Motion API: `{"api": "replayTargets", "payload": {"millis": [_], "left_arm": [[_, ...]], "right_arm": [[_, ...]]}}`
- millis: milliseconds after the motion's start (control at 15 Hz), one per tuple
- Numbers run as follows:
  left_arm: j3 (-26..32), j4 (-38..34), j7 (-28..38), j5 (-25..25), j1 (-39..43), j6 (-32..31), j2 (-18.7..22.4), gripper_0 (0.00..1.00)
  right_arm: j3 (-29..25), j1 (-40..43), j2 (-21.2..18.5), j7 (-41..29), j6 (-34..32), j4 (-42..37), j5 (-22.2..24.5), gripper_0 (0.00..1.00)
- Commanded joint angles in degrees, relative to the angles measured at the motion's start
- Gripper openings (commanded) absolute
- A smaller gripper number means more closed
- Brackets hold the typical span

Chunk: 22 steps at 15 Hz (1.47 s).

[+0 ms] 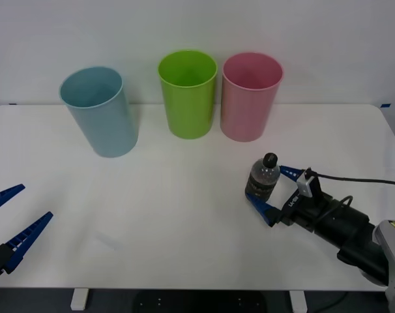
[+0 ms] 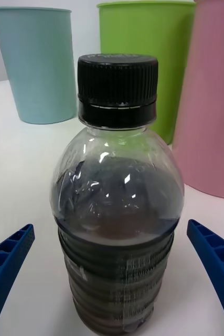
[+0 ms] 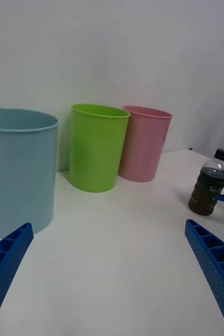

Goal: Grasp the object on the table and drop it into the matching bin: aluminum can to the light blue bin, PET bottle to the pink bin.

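The bottle's shoulder (image 1: 266, 169) slopes in toward the cap, and my right gripper will next grab the bottle lower than that, around the straight ribbed body (image 1: 259, 186).
A small clear PET bottle (image 1: 263, 180) (image 2: 117, 210) (image 3: 208, 184) with dark brown liquid and a black cap stands upright on the white table (image 1: 171, 215), front right of the pink bin (image 1: 251, 96) (image 2: 211, 100) (image 3: 142, 143). My right gripper (image 1: 273, 192) (image 2: 112, 273) is open, one blue finger on each side of the bottle and a gap between each and the bottle. The light blue bin (image 1: 100, 111) (image 2: 35, 63) (image 3: 17, 168) stands at the back left. My left gripper (image 1: 12, 222) (image 3: 112, 278) rests open near the table's front left corner.
A lime green bin (image 1: 188, 93) (image 2: 143, 58) (image 3: 97, 147) stands between the light blue and pink bins, close to the pink one. A black cable (image 1: 367, 182) runs from the right arm across the table's right side. A wall rises behind the bins.
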Motion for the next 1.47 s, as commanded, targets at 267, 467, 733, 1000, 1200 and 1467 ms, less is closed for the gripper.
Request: {"api": "replayTargets", "payload": {"millis": [267, 467, 733, 1000, 1200, 1467], "left_arm": [[0.0, 0.0, 0.0, 0.0, 0.0, 0.0, 0.0, 1.0], [0.0, 0.0, 0.0, 0.0, 0.0, 0.0, 0.0, 1.0], [0.0, 0.0, 0.0, 0.0, 0.0, 0.0, 0.0, 1.0], [0.0, 0.0, 0.0, 0.0, 0.0, 0.0, 0.0, 1.0], [0.0, 0.0, 0.0, 0.0, 0.0, 0.0, 0.0, 1.0], [0.0, 0.0, 0.0, 0.0, 0.0, 0.0, 0.0, 1.0]], "right_arm": [[2.0, -0.5, 0.0, -0.1, 3.2, 0.0, 0.0, 1.0], [2.0, -0.5, 0.0, -0.7, 3.5, 0.0, 0.0, 0.0], [2.2, -0.4, -0.1, -1.9, 4.0, 0.0, 0.0, 0.0], [2.5, -0.7, -0.1, -2.5, 5.1, 0.0, -1.3, 0.0], [2.5, -0.7, -0.2, -2.3, 5.5, -0.2, -4.5, 0.0], [2.4, 0.8, -1.1, -3.2, 6.2, -4.0, -7.5, 0.0]]}}
